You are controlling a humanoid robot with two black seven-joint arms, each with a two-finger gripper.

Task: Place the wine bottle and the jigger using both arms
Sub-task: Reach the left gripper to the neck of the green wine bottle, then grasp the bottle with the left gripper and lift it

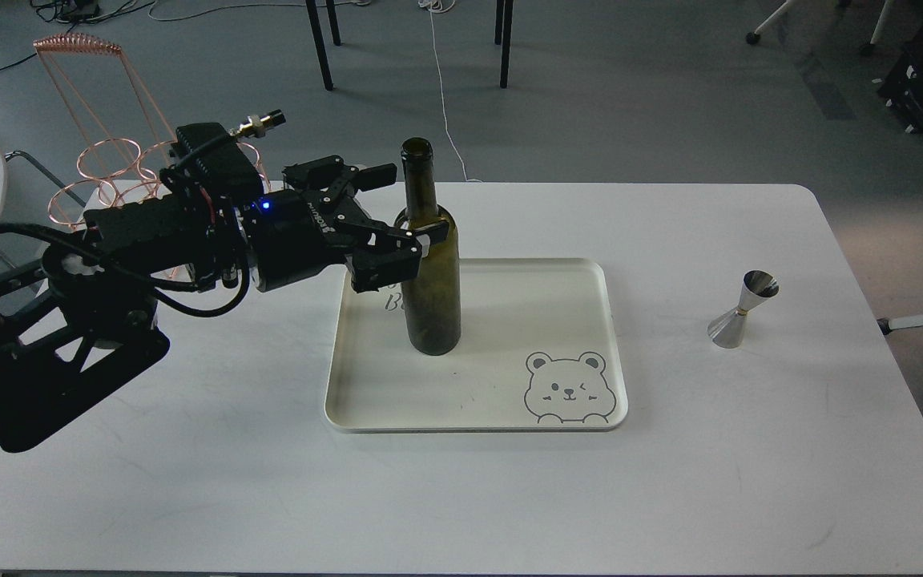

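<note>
The wine bottle's body (433, 303) is broad, so my left gripper should next grab the bottle by its slim neck (420, 191), where the fingers fit around.
The wine bottle (429, 272), tall, dark olive-green and upright, stands on the left part of the cream tray (509, 401). My left gripper (409, 204) is open at the bottle's shoulder. One finger (373, 174) ends just left of the neck and the other finger (417, 236) lies across the front of the shoulder. The jigger (742, 311), small, shiny and hourglass-shaped, stands alone on the table at the right. My right gripper is not in view; only a dark curved piece shows at the right edge.
A copper wire rack (109, 172) stands at the table's back left, partly behind my left arm. The white table (461, 497) ends with a rounded corner at the back right. Chair legs and cables lie on the floor beyond.
</note>
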